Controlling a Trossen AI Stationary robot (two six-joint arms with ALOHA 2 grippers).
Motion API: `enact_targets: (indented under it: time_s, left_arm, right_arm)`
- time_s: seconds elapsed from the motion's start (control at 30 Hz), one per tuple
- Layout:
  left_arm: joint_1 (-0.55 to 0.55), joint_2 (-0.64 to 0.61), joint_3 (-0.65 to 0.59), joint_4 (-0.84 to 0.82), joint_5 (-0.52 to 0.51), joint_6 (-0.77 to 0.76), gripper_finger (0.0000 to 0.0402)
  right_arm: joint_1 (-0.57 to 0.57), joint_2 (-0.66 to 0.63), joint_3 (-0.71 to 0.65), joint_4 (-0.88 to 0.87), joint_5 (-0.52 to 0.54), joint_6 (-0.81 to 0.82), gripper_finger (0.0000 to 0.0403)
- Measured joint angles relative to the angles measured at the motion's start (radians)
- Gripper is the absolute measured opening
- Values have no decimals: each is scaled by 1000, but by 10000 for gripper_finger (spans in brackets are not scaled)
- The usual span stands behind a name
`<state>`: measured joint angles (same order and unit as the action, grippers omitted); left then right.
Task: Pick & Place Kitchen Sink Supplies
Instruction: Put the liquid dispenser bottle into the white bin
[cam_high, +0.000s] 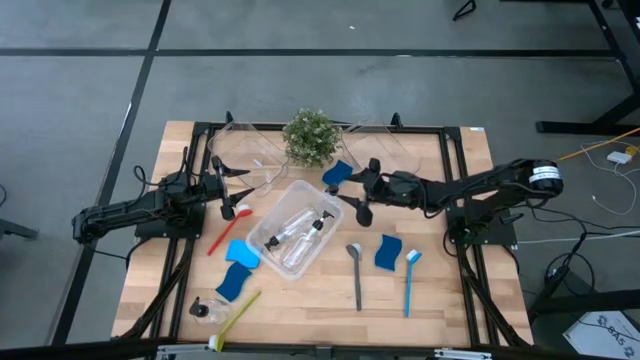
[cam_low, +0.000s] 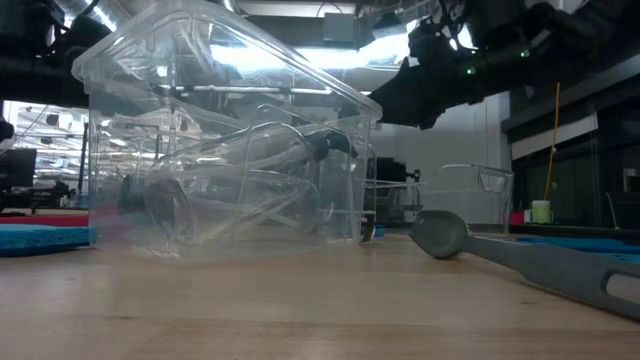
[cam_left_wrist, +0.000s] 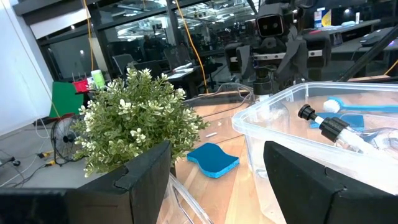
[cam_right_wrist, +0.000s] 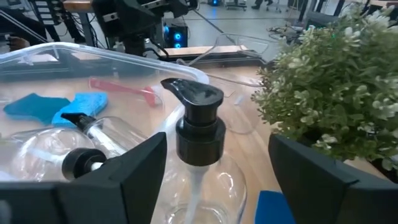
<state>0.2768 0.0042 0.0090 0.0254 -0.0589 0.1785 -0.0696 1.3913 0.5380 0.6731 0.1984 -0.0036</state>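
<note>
The bottle's clear body (cam_right_wrist: 214, 190) gets wide and round lower down. I should therefore use my right gripper to grab the bottle by its narrow black pump top (cam_right_wrist: 200, 138).
A clear bin (cam_high: 295, 238) at the table's middle holds several clear pump bottles (cam_high: 300, 232) with black tops. My right gripper (cam_high: 356, 196) hovers open at the bin's far right corner. One bottle's black pump top (cam_right_wrist: 199, 121) stands between its spread fingers with a gap on each side. My left gripper (cam_high: 228, 192) waits open left of the bin, next to the red brush (cam_high: 228, 228). On the wood lie blue sponges (cam_high: 388, 252) (cam_high: 243, 254), a grey spoon (cam_high: 356, 275), a blue brush (cam_high: 410, 280), a yellow-green brush (cam_high: 235, 318) and one more bottle (cam_high: 205, 310).
A small green potted plant (cam_high: 310, 137) stands at the back, between two further clear bins (cam_high: 250, 152) (cam_high: 395, 145). Another blue sponge (cam_high: 337, 172) lies beside the plant, under my right arm. Bare wood shows along the near edge and at the right of the table.
</note>
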Motion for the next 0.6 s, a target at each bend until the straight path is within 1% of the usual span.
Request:
enact_targets:
  time_s: [0.23, 0.43, 0.6]
  left_arm:
    - [0, 0, 0, 0, 0, 0, 251]
    - [0, 0, 0, 0, 0, 0, 251]
    - [0, 0, 0, 0, 0, 0, 251]
  right_arm:
    - [0, 46, 1, 93, 1, -10, 273]
    - [-13, 64, 51, 86, -2, -7, 272]
    - [-19, 121, 116, 6, -18, -7, 272]
